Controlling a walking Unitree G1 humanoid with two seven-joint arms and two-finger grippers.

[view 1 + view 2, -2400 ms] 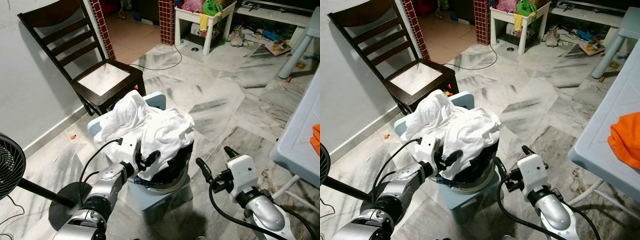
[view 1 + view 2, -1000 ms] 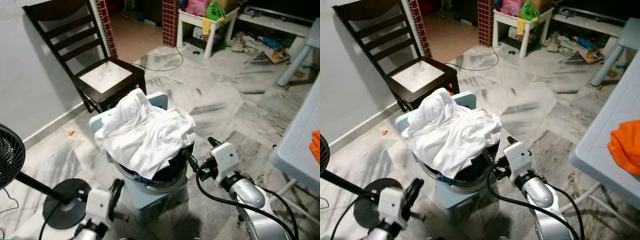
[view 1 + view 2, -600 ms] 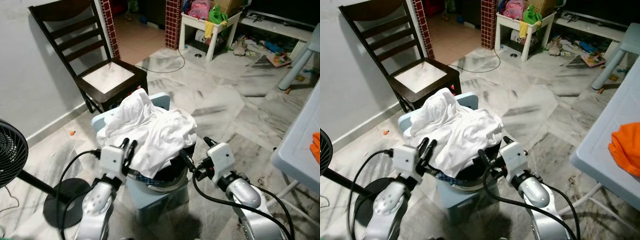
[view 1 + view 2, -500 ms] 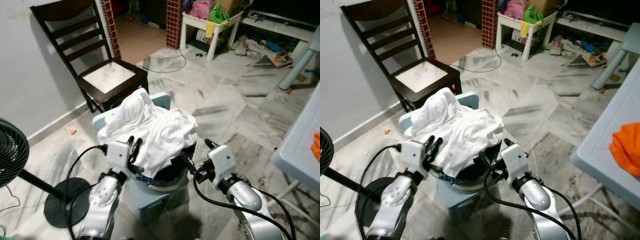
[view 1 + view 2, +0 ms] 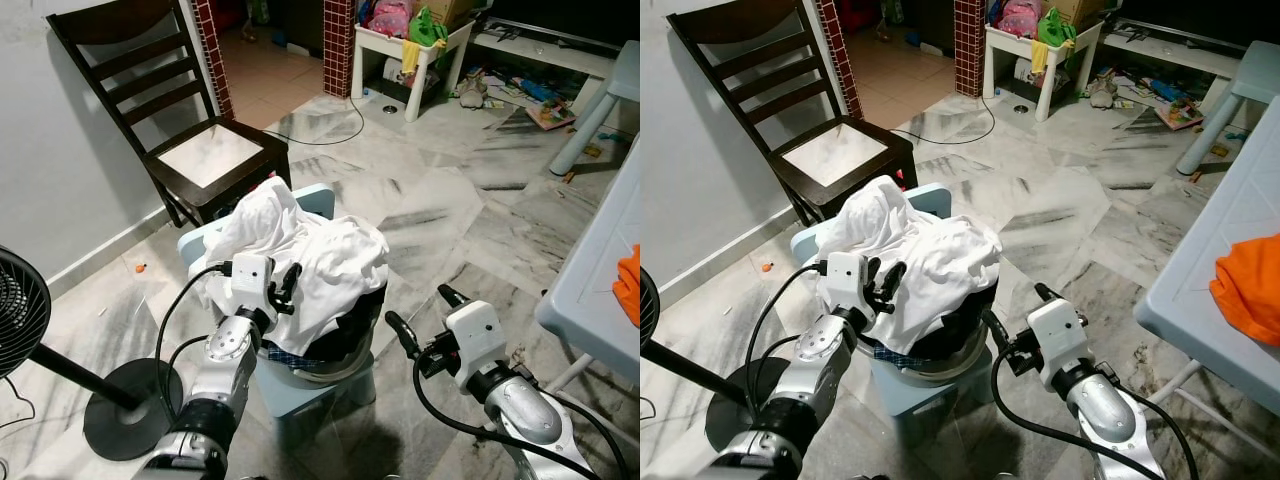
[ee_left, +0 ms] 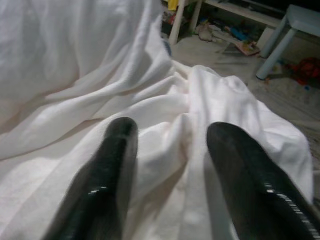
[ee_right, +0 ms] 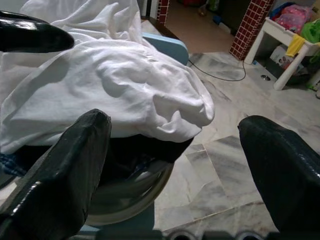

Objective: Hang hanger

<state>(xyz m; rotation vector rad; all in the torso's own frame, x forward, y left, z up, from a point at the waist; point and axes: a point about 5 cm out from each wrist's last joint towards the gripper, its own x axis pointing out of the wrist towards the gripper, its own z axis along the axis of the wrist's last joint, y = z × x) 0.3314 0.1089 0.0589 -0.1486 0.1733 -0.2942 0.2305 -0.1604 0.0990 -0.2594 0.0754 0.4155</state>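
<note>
The white garment has a raised fold (image 5: 304, 288) that bulges between the left gripper's open fingers while the rest lies slack, so the left gripper should grab the garment there next.
A heap of white cloth (image 5: 325, 255) spills out of a round grey basket (image 5: 335, 368) standing on a light blue stool (image 5: 315, 398). My left gripper (image 5: 284, 288) lies against the heap's left side. In the left wrist view its fingers (image 6: 117, 150) are spread open on the white folds, with cloth bulging between them but not pinched. To the right of the basket, clear of it, my right gripper (image 5: 416, 306) hangs open with nothing between its fingers (image 7: 75, 165). Dark and checked fabric shows under the white cloth at the basket's rim.
A dark wooden chair (image 5: 200, 150) stands against the wall behind the stool. A floor fan (image 5: 20, 320) is at the left. At the right is a pale blue table (image 5: 600, 270) with an orange cloth (image 5: 1245, 285). A cluttered white side table (image 5: 410, 45) stands far back on marble floor.
My left gripper has risen and pushed further onto the white cloth. My right gripper has drawn back to the right, away from the basket's rim.
</note>
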